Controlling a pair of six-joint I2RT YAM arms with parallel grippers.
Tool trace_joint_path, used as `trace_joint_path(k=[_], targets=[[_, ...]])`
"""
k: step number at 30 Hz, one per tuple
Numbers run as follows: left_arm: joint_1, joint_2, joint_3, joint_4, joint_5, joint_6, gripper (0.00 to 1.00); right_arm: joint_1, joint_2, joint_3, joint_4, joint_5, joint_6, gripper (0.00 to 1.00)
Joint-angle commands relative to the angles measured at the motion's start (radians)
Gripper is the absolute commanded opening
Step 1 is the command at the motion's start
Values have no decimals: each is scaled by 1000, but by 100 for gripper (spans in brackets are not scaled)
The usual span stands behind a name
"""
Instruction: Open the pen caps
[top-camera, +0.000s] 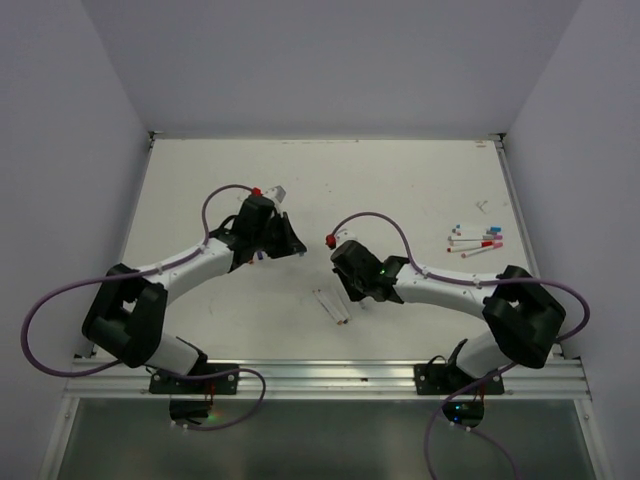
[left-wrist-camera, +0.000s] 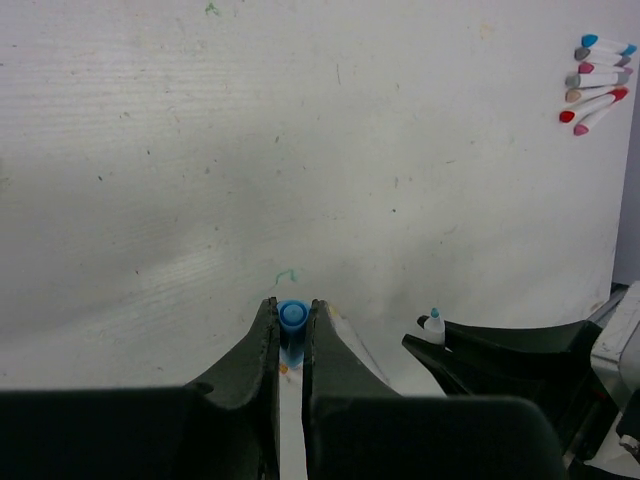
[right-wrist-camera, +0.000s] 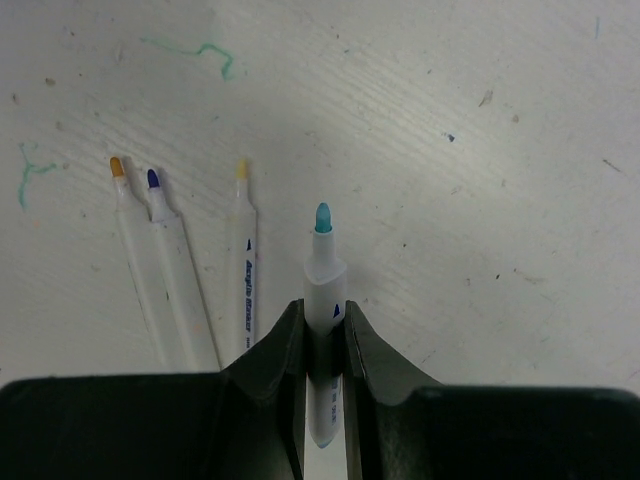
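My left gripper should lower the cap about 7 cm and move it about 5 cm to the left before it opens. The coloured caps are beside my left gripper, so the cap would end up on bare table, short of them, if I opened now.
My left gripper (left-wrist-camera: 292, 305) is shut on a small blue pen cap (left-wrist-camera: 292, 316), held well above the table; it sits left of centre in the top view (top-camera: 285, 240). My right gripper (right-wrist-camera: 324, 308) is shut on a white pen body (right-wrist-camera: 325, 285) whose bare teal tip (right-wrist-camera: 322, 217) points away from the camera. In the top view the right gripper (top-camera: 352, 275) is close to the right of the left one. The left wrist view shows the right gripper's fingers (left-wrist-camera: 470, 350) and the teal-tipped pen (left-wrist-camera: 434, 322) a short gap from the cap.
Three uncapped white pens with orange (right-wrist-camera: 117, 167), dark blue (right-wrist-camera: 153, 180) and yellow (right-wrist-camera: 241, 170) tips lie side by side left of the held pen, near the front centre in the top view (top-camera: 333, 305). Several capped pens (top-camera: 475, 240) lie at the right (left-wrist-camera: 598, 82).
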Motion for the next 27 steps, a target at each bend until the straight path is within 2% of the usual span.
trace_joint_path(k=[1, 9, 27], targets=[[0, 14, 7, 29, -35, 46, 0, -1, 19, -14, 63, -42, 28, 0], [-1, 65, 15, 41, -29, 60, 0, -1, 63, -31, 136, -102, 46, 6], [-1, 128, 52, 11, -76, 91, 0, -1, 31, -62, 143, -122, 62, 29]])
